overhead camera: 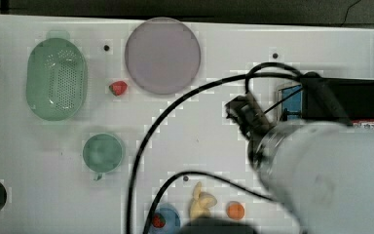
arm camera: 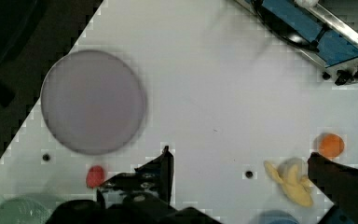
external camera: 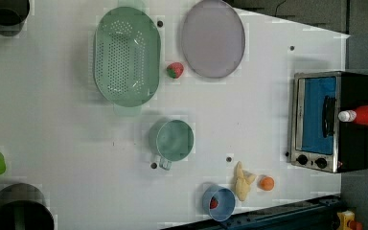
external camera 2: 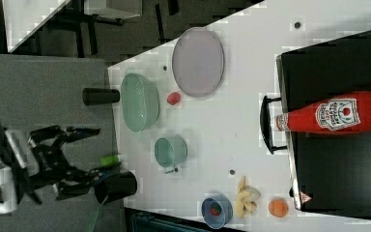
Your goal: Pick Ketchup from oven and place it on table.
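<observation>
The ketchup needs to go from the oven to the table. My gripper should grab the ketchup by its labelled lower part next.
The ketchup [external camera 2: 333, 113], a red bottle with a white cap and a white-and-red label, rests on the black top of the oven [external camera 2: 338, 164]. The ketchup [external camera: 364, 115] and the oven [external camera: 316, 120], with its bluish door and two knobs, sit at the left view's right table edge. My gripper [arm camera: 242, 186] is open, nothing between its fingers [arm camera: 161, 172]. It hovers high over the white table [arm camera: 223, 102], apart from the oven [arm camera: 317, 37]. In the top view the gripper [overhead camera: 238, 112] is just left of the oven [overhead camera: 341, 97], and my arm hides most of the ketchup [overhead camera: 370, 125]. The gripper [external camera 2: 89, 157] also appears spread wide.
On the table [external camera: 52, 124] lie a lilac plate [external camera: 213, 38], a green colander [external camera: 127, 55], a strawberry [external camera: 175, 70], a green cup [external camera: 172, 140], a banana [external camera: 243, 182], an orange [external camera: 267, 183] and a blue bowl [external camera: 219, 203]. A black cable [overhead camera: 146, 141] arcs over the table's middle.
</observation>
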